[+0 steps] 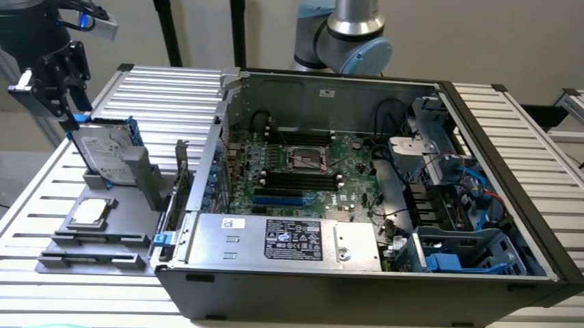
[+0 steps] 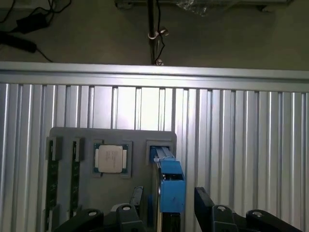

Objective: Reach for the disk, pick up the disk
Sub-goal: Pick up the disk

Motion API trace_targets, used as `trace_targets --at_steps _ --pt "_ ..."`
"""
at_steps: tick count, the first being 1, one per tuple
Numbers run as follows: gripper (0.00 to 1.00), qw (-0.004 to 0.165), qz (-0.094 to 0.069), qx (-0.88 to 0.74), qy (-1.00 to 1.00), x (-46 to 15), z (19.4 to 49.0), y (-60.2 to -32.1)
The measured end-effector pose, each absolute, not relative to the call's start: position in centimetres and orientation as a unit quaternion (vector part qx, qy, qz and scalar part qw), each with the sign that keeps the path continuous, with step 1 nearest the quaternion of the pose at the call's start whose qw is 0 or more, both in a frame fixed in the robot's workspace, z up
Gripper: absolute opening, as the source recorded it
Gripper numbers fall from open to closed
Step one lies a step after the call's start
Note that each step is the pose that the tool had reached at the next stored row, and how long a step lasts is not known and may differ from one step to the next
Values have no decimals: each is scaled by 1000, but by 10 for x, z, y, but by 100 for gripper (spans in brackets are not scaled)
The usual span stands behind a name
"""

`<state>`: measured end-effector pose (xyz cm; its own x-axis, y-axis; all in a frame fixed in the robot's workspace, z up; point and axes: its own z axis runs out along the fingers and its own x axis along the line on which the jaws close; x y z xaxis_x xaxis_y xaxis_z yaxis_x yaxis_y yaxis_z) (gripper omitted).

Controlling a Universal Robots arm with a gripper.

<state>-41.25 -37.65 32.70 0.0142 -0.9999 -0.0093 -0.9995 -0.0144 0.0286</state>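
Observation:
My fingers are around the disk's upper end (image 1: pixel 108 121), short of the disk's silver side. It isn't time to close on the disk yet: my gripper should first go down about 3 cm.
The disk (image 1: pixel 103 152) stands on edge in a slot of a grey holder (image 1: pixel 137 179) at the exterior view's left; its silver face, white label and blue caddy frame show. My gripper (image 1: pixel 57 102) hangs just above and beside its upper end. In the wrist view I look down along the disk's blue caddy edge (image 2: pixel 170 186). The gripper (image 2: pixel 169 205) is open, with one dark finger (image 2: pixel 137 197) on one side of the caddy and the other finger (image 2: pixel 203 202) on the opposite side. Gaps remain between the fingers and the disk.
A small square silver chip (image 1: pixel 91 212) (image 2: pixel 111 159) lies in the grey fixture plate (image 1: pixel 96 240) beside the disk. An open computer case (image 1: pixel 511 205) with motherboard and a silver box with a black label (image 1: pixel 292 242) stands close at the exterior view's right. All rests on a slatted aluminium table (image 2: pixel 241 140).

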Motion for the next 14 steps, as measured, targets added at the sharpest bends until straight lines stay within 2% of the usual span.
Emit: trace_targets --at_steps 14 --pt "54 4 -15 709 -705 -412 303 -377"
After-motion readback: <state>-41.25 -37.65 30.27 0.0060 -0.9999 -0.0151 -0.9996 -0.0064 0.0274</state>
